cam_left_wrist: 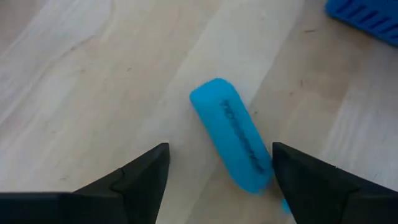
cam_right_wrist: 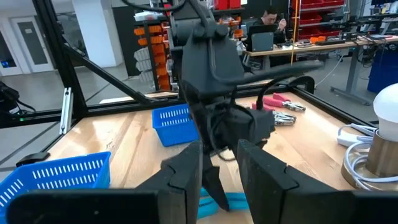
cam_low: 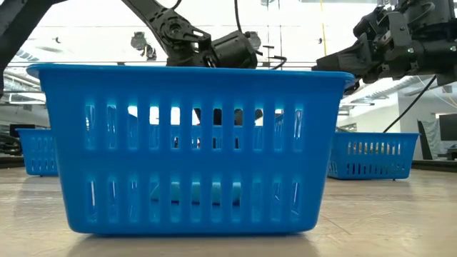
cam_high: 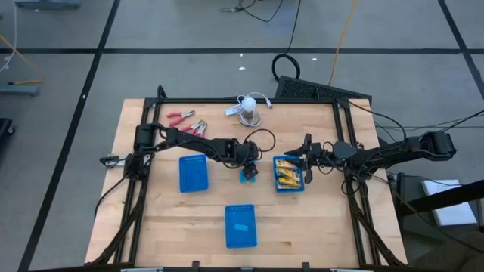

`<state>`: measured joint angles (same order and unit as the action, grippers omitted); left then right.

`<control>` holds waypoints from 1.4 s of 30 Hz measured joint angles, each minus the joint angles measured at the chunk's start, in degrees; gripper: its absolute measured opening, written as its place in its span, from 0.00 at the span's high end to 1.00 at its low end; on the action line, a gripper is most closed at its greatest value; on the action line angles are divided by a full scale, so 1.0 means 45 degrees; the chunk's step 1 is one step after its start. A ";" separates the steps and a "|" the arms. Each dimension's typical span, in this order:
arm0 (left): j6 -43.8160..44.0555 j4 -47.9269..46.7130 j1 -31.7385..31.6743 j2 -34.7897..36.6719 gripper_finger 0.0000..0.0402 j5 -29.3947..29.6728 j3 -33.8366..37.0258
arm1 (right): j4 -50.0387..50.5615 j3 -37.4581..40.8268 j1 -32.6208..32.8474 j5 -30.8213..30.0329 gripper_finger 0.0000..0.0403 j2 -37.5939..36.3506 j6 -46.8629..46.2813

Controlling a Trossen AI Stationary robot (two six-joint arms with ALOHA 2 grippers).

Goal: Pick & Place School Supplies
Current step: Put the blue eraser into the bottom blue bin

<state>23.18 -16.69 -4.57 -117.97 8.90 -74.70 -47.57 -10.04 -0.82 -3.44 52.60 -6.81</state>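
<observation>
Next, my left gripper takes hold of the light-blue block by its printed middle (cam_left_wrist: 239, 143) to sort the block into the blue basket.
A light-blue block (cam_left_wrist: 233, 143) lies flat on the wooden table (cam_high: 318, 219) near its middle, small in the high view (cam_high: 247, 177). My left gripper (cam_left_wrist: 221, 180) hangs open just above it, pointing steeply down, one finger on either side of the block's nearer end, touching nothing I can see. My right gripper (cam_right_wrist: 221, 171) is shut and held level over the right blue basket (cam_high: 277, 185), which holds yellow-orange boxes (cam_high: 288, 174). Red-handled pliers (cam_high: 187, 122) lie at the far left.
An empty-looking blue basket (cam_high: 193, 172) stands left of the block. A near basket (cam_high: 240, 236) holds one light-blue block (cam_high: 241, 227) and fills the low view (cam_low: 193, 143). A white round object with a cable (cam_high: 249, 110) sits at the far edge.
</observation>
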 joint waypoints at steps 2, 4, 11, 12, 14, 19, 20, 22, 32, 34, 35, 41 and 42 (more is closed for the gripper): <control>-0.0034 0.0098 0.0066 -0.0152 0.31 0.0218 -0.0018 | -0.0029 0.0000 0.0000 0.0005 0.77 0.0000 0.0005; -0.0054 0.0227 0.0122 -0.0283 0.32 0.0485 -0.0026 | -0.0053 0.0000 0.0000 0.0000 0.77 0.0000 0.0000; -0.0174 0.0483 0.0149 -0.0382 0.36 0.1576 -0.0014 | -0.0049 0.0000 0.0002 0.0004 0.77 0.0000 0.0000; -0.0352 0.0572 0.0134 -0.0401 0.38 0.1582 -0.0010 | -0.0049 0.0000 0.0002 0.0005 0.77 0.0000 0.0000; -0.0747 0.0795 0.0126 -0.0408 0.40 0.1417 -0.0001 | -0.0049 0.0000 0.0000 0.0005 0.77 0.0000 0.0000; -0.0922 0.0962 0.0144 -0.0408 0.47 0.0951 0.0001 | -0.0044 0.0000 0.0001 0.0020 0.77 0.0000 0.0000; -0.1026 0.0958 0.0143 -0.0403 0.48 0.0847 0.0001 | -0.0048 0.0000 0.0002 0.0034 0.77 0.0000 0.0000; -0.1310 0.0896 0.0129 -0.0396 0.52 0.0594 0.0001 | -0.0044 0.0000 0.0002 0.0042 0.77 0.0000 0.0000; -0.1699 0.0905 0.0129 -0.0373 0.81 -0.0046 0.0001 | -0.0044 0.0000 0.0000 0.0044 0.77 0.0000 -0.0005; -0.1700 0.0928 0.0139 -0.0359 0.83 0.0091 0.0001 | -0.0039 0.0000 0.0002 0.0046 0.77 0.0000 0.0000; -0.1748 0.0928 0.0143 -0.0333 0.83 0.0149 0.0001 | -0.0039 0.0000 0.0004 0.0049 0.77 0.0000 0.0000; -0.1930 0.0986 0.0154 -0.0282 0.83 0.0241 0.0016 | -0.0008 -0.0001 0.0003 0.0049 0.77 0.0000 -0.0004; -0.2027 0.0986 0.0162 -0.0282 0.82 0.0250 0.0016 | 0.0030 0.0000 0.0005 0.0049 0.77 0.0000 -0.0004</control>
<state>14.06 -12.25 -3.84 -119.24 10.02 -74.63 -47.44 -10.04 -0.80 -3.22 52.60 -6.83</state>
